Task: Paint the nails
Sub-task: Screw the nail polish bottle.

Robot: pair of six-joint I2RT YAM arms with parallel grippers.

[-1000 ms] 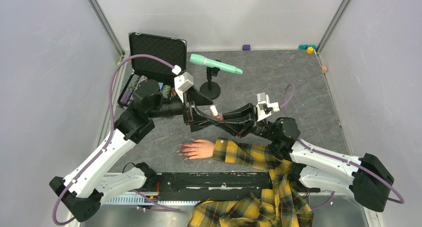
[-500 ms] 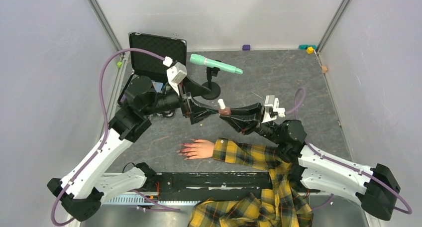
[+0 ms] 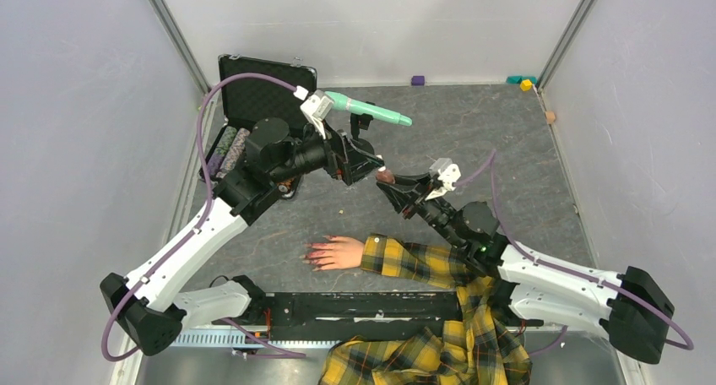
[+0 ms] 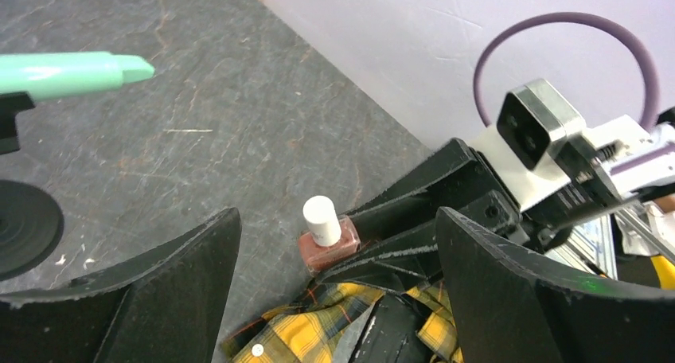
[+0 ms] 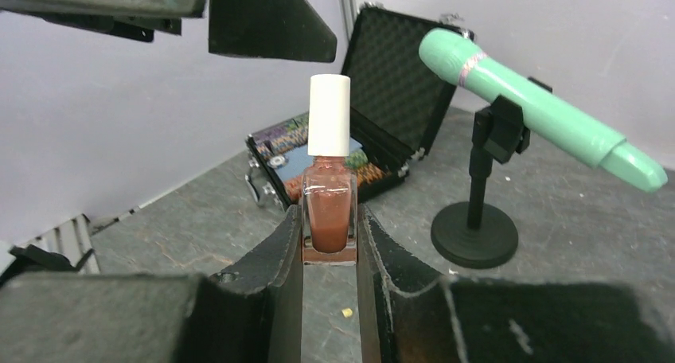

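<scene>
My left gripper needs to screw the bottle shut, so it should grab the bottle's white cap (image 3: 380, 161) (image 4: 321, 220) next. The glass body is left to my right gripper.
The nails (image 3: 311, 254) are small glossy red tips on a pale mannequin hand (image 3: 339, 252), which lies palm down in a yellow plaid sleeve (image 3: 422, 262) near the front. Above the floor, my right gripper (image 3: 390, 182) (image 5: 329, 228) is shut on the glass body of a brownish polish bottle (image 3: 383, 176) (image 5: 329, 200). The bottle stands upright with its white cap (image 5: 329, 115) on. My left gripper (image 3: 370, 161) (image 4: 338, 213) is open, its jaws wide on either side of the bottle (image 4: 326, 236) and clear of it. Neither wrist view shows the nails.
A black case (image 3: 266, 85) with its lid open stands at the back left. A mint-green microphone-like tool (image 3: 367, 109) rests on a black stand (image 3: 357, 155) just behind both grippers. Small coloured blocks (image 3: 525, 83) lie along the far wall. A black rail (image 3: 355, 305) runs along the near edge.
My right gripper has carried the bottle down and farther from the hand. My left arm has swung toward the back and turned so its open jaws face the bottle's cap.
</scene>
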